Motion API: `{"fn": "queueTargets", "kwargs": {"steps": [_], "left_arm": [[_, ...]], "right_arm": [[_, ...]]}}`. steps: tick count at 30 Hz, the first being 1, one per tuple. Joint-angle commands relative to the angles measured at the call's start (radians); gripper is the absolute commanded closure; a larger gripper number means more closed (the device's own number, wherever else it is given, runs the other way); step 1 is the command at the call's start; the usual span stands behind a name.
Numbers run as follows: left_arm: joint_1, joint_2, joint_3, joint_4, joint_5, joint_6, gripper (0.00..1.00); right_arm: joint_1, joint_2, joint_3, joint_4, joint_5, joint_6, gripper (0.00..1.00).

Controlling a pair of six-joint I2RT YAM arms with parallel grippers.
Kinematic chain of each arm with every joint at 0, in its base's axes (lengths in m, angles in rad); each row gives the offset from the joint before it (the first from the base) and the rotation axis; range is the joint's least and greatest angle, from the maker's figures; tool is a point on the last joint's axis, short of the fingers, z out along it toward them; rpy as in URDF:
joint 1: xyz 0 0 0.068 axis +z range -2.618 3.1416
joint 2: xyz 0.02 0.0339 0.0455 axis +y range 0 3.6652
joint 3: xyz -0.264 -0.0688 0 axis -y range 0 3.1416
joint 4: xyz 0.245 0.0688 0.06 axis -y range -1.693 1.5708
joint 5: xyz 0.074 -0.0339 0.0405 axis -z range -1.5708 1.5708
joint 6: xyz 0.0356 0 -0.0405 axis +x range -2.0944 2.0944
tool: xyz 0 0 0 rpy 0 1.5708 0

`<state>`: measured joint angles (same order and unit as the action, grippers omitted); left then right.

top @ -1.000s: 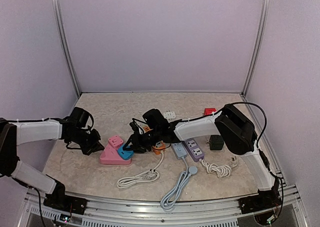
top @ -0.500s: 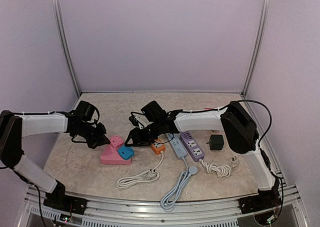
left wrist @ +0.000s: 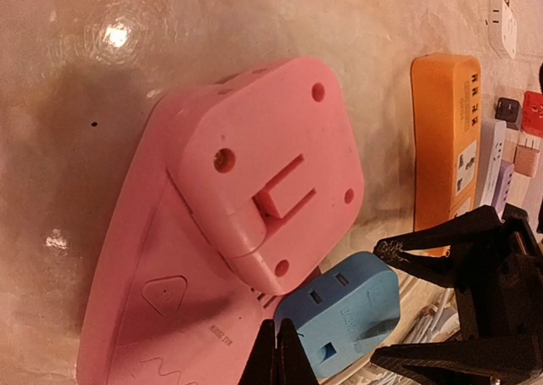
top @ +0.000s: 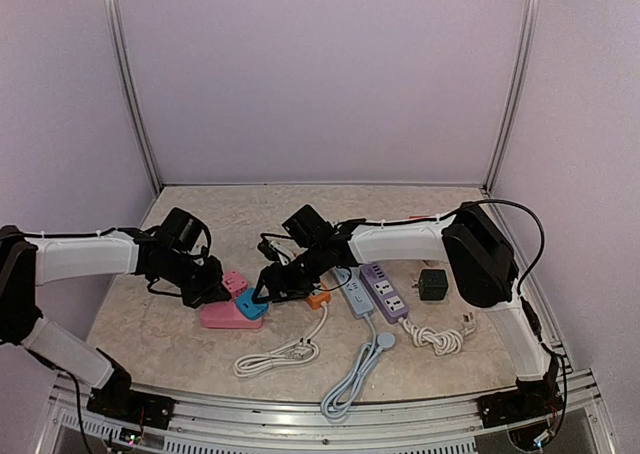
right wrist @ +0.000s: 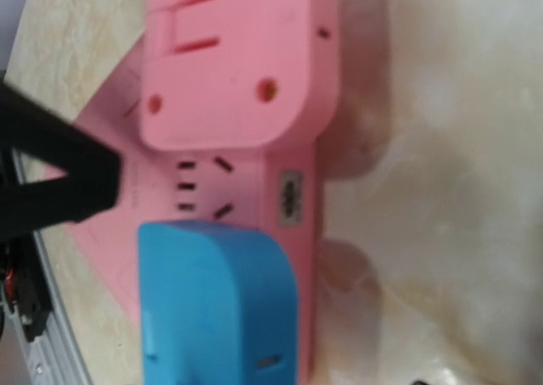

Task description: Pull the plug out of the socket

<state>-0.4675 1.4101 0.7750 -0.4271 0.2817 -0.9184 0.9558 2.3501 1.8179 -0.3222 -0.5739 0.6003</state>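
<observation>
The blue plug needs to come off the pink socket (left wrist: 161, 300), so my right gripper will next grab the plug across opposite sides of its far end (left wrist: 372, 304).
A pink socket block (top: 222, 317) lies left of centre on the table, with a pink plug (top: 235, 281) and a blue plug (top: 250, 305) seated in it. My left gripper (top: 214, 292) is shut, its tips (left wrist: 276, 359) together on the pink socket (left wrist: 161, 300) beside the blue plug (left wrist: 348, 304). My right gripper (top: 264, 292) is open, with one black finger (left wrist: 441, 241) on each side of the blue plug's far end. The right wrist view shows the blue plug (right wrist: 216, 309), the pink plug (right wrist: 237, 63) and the socket (right wrist: 288, 190) up close; its own fingers are out of frame.
An orange power strip (top: 317, 296), a grey-blue strip (top: 356, 300) and a purple strip (top: 386, 292) lie right of the socket. A black adapter (top: 433, 285) sits further right. White cords (top: 280, 356) and a coiled cable (top: 436, 337) lie near the front edge.
My left gripper has moved right, onto the pink socket. My right gripper lifted back, then came down again to the blue plug. Both plugs stay seated.
</observation>
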Motion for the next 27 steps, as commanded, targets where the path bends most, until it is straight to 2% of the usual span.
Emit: {"fn": "queueTargets", "kwargs": {"steps": [1,6,13,18,27], "left_arm": [[-0.003,0.026,-0.036,-0.011,-0.007,-0.005,1.00],[-0.004,0.058,-0.048,-0.006,-0.013,0.006,1.00],[-0.018,0.095,-0.046,0.015,-0.026,-0.008,1.00],[-0.025,0.118,-0.028,0.017,-0.024,-0.006,1.00],[-0.029,0.119,0.006,-0.028,0.021,0.073,1.00]], "right_arm": [[0.016,-0.008,0.028,-0.021,-0.048,-0.006,0.35],[0.021,-0.003,0.032,0.002,-0.084,0.006,0.39],[0.022,-0.005,0.063,0.024,-0.117,0.023,0.52],[0.033,0.004,0.086,0.008,-0.137,0.010,0.53],[0.053,0.048,0.150,-0.152,0.023,-0.066,0.56]]}}
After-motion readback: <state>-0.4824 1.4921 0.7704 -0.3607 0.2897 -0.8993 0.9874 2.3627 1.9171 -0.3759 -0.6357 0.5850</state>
